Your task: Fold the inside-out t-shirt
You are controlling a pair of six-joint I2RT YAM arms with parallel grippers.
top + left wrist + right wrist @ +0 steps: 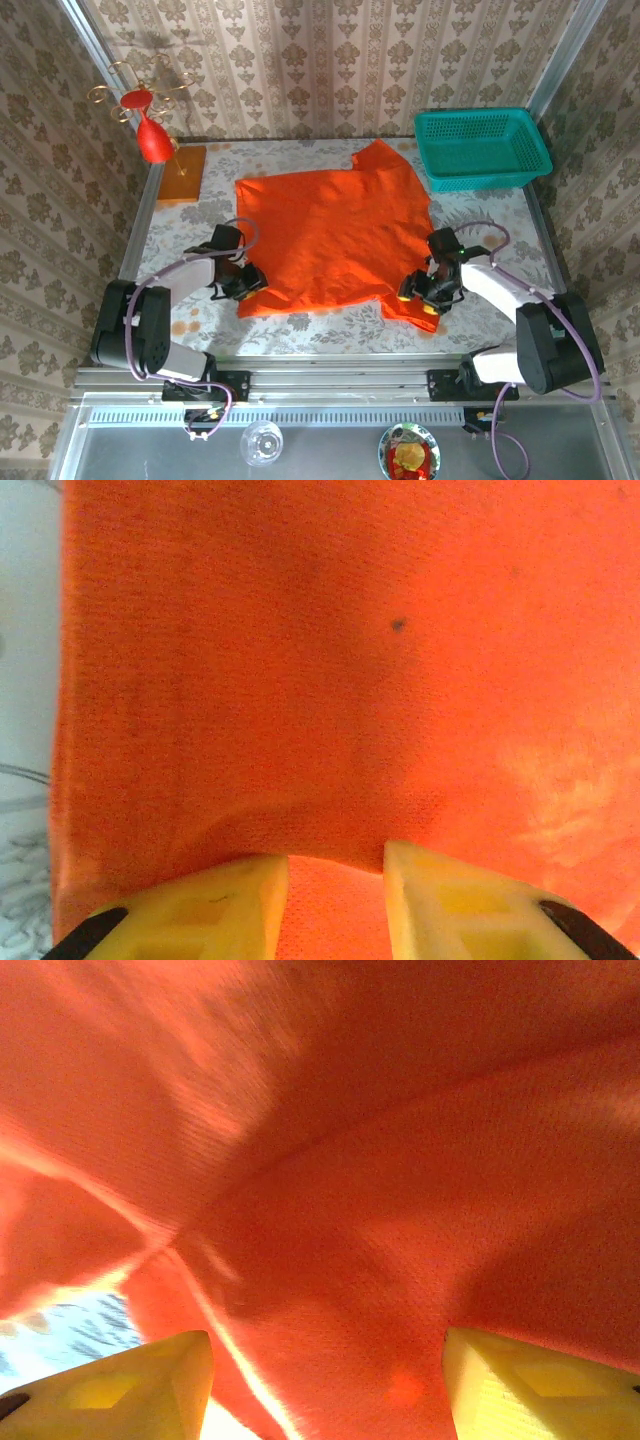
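Note:
Next, my right gripper grabs the t-shirt's near corner at the small flap (414,304) (326,1358) to fold the t-shirt's near side over the rest.
The inside-out t-shirt (335,235) lies spread on the table, plain orange-red, with one sleeve pointing to the far side and a small flap at its near right corner. My left gripper (243,281) sits at the shirt's near left corner. In the left wrist view its yellow fingers (230,905) stand close together on a fold of the t-shirt (320,660), left gripper (335,865). My right gripper (422,297) rests at the near right corner. In the right wrist view, right gripper (325,1345), the jaws stand wide apart over the t-shirt (380,1160), gripping nothing.
A teal basket (480,148) stands at the far right. A red goblet hanging upside down on a gold wire stand (152,135) and a flat orange board (183,175) are at the far left. The patterned table (300,335) shows bare along the near edge.

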